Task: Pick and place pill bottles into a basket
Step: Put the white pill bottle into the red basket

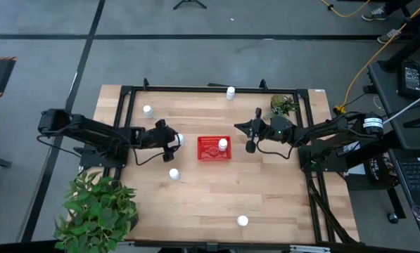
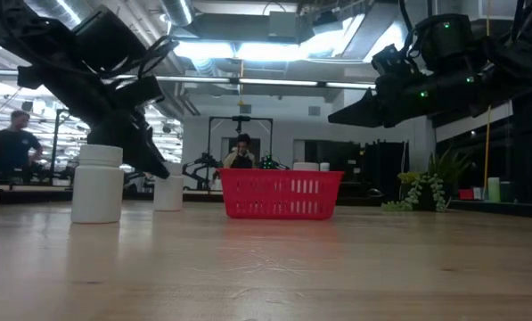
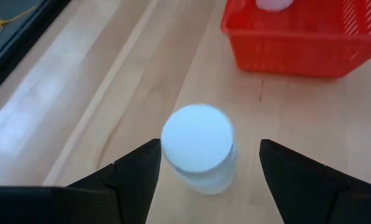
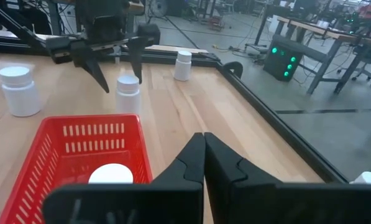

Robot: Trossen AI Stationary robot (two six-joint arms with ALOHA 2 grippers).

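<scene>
My left gripper next needs to pick up the white pill bottle by its round cap (image 1: 180,138). Then it can place the bottle in the red basket (image 1: 214,149).
My left gripper (image 1: 177,139) is open, pointing down, left of the red basket (image 1: 214,149). Its fingers (image 3: 141,171) stand on either side of an upright white pill bottle (image 3: 197,149), which rests with its base on the table. This also shows in the right wrist view (image 4: 128,93). One bottle (image 1: 223,144) stands upright in the basket. My right gripper (image 1: 251,145) is shut and empty, to the right of the basket. Other bottles stand upright on the table at the far left (image 1: 148,110), far middle (image 1: 230,92), left of centre (image 1: 174,173) and near edge (image 1: 243,221).
A leafy plant (image 1: 97,211) stands at the table's near left corner and a small plant (image 1: 283,105) at the far right. A black frame rail (image 1: 217,89) runs along the table's far edge. Bare wood lies between the basket and the near edge.
</scene>
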